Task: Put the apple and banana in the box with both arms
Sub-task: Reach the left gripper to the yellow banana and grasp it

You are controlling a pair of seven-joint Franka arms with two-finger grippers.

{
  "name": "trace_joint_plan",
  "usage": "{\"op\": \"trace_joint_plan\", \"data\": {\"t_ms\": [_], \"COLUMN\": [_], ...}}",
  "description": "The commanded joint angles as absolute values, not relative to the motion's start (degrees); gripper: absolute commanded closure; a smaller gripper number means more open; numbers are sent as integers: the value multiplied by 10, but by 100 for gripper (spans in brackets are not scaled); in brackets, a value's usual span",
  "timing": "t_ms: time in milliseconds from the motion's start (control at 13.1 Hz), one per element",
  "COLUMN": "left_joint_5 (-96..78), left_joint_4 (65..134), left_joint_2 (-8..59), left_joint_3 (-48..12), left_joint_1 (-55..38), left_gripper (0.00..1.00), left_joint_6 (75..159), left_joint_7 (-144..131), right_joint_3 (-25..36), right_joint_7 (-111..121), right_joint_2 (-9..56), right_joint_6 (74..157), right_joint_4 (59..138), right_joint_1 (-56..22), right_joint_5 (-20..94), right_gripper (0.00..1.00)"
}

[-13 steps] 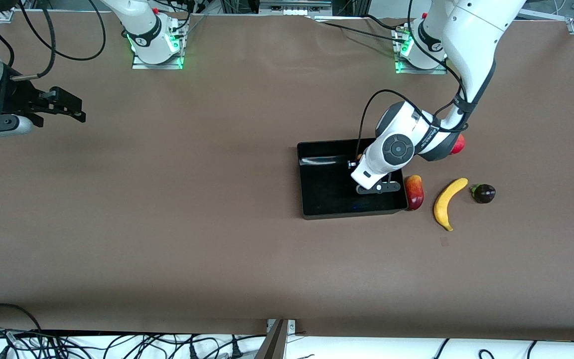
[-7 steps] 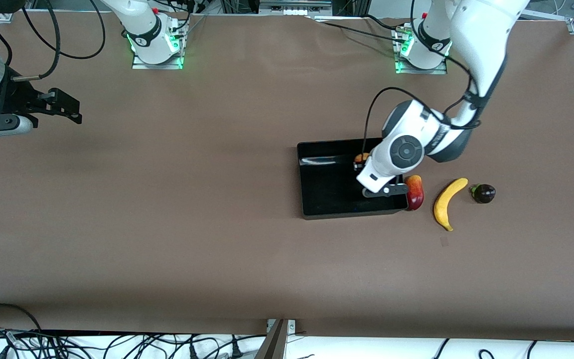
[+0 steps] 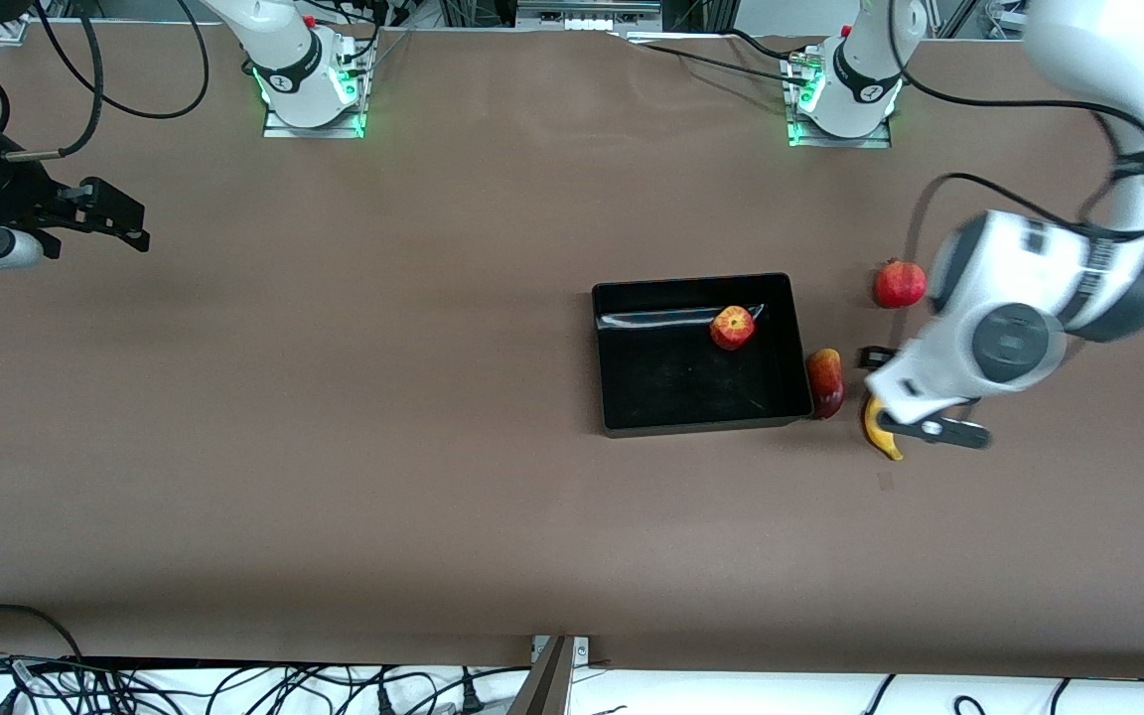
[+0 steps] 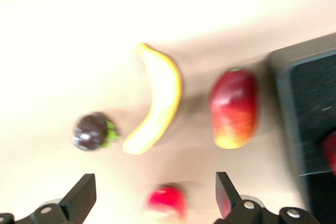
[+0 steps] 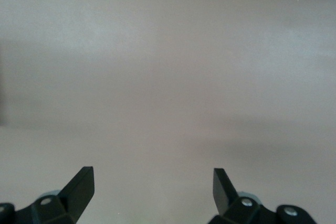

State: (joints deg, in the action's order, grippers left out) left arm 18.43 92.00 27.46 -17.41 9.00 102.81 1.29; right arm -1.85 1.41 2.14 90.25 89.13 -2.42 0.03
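Note:
The banana needs to go up and into the black box (image 3: 676,382), so my left gripper should grab it by its curved yellow body (image 3: 880,427) next.
The apple (image 3: 732,327) lies in the black box (image 3: 676,382), near the wall on the robots' side. The banana (image 3: 881,438) lies on the table beside the box toward the left arm's end; the left hand covers most of it. It shows whole in the left wrist view (image 4: 157,106). My left gripper (image 3: 929,429) is open and empty, up in the air over the banana (image 4: 154,195). My right gripper (image 3: 125,220) waits open and empty over bare table at the right arm's end (image 5: 152,184).
A red-yellow mango-like fruit (image 3: 825,382) lies against the box's outer wall, between box and banana (image 4: 234,107). A red pomegranate (image 3: 899,284) sits farther from the camera (image 4: 167,203). A dark purple fruit (image 4: 92,132) lies beside the banana, hidden in the front view.
The left gripper left the box and swung toward the left arm's end, over the banana. The apple now lies uncovered in the box. The right gripper drifted slightly.

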Motion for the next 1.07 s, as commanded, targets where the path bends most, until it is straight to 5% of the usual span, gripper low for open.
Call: {"op": "trace_joint_plan", "data": {"t_ms": [0,536,612,689,995], "left_joint_5": [200,192,192,193,192], "left_joint_4": [936,1114,1117,1117,1116], "left_joint_2": [300,312,315,322,323], "left_joint_3": [-182,-184,-184,-185,-185], "left_joint_1": [127,172,172,172,174], "left_gripper": [0,0,18,48,96], "left_joint_6": [1077,1327,1330,1330,1330], "left_joint_7": [122,169,169,171,171], "right_joint_3": [-23,-22,-22,-22,-22], "right_joint_7": [21,21,21,21,21], "right_joint_2": [27,26,27,26,27], "right_joint_6": [907,907,907,907,907], "right_joint_4": [877,877,877,877,877], "right_joint_1": [-19,-19,-19,-19,-19], "right_joint_5": [-6,-7,-6,-6,-6], "right_gripper": [0,0,0,0,0]}}
